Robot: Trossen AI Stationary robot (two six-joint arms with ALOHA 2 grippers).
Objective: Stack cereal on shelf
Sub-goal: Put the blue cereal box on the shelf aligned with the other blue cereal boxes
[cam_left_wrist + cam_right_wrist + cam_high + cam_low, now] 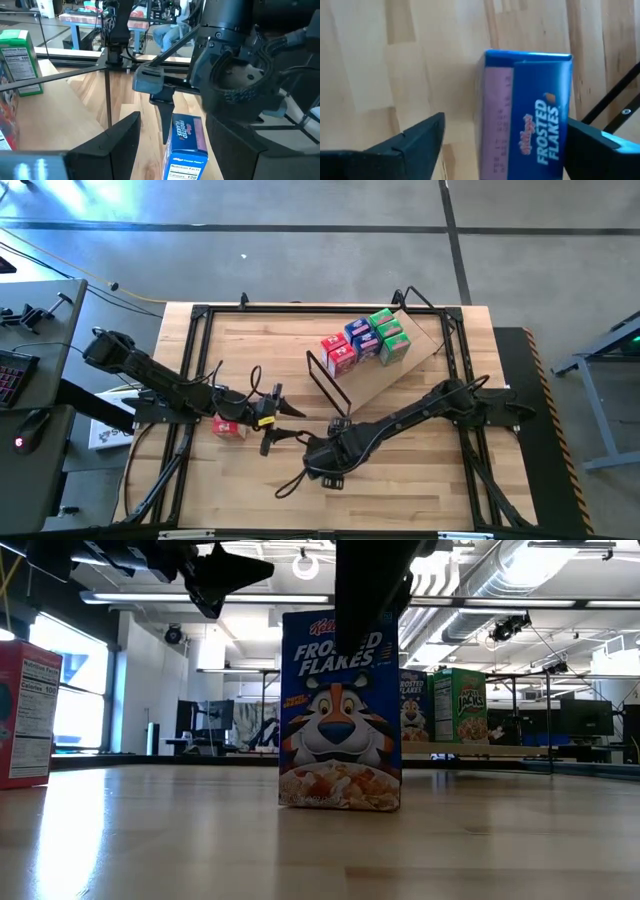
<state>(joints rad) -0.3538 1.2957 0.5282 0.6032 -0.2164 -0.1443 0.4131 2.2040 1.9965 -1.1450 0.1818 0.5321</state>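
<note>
The right gripper grabs the blue cereal box by its top end (525,115) next, to stack it on the shelf.
A blue cereal box (340,710) stands upright on its bottom face on the tabletop; the right wrist view shows its top (525,115). My right gripper (505,142) hangs over it, pointing steeply down and open, one finger on either side of the box's top with a gap showing. In the high view this gripper (325,452) hides the box. My left gripper (285,412) is open, level, above the table left of the box, holding nothing. The shelf (400,375), a slanted plywood board with a black wire frame (325,380), carries several red, blue and green boxes (365,340).
A red cereal box (228,427) stands on the table under my left arm, at the left in the low view (25,715). Black frame rails (200,320) run round the tabletop. Bare wood lies at the near edge, in front of the blue box.
</note>
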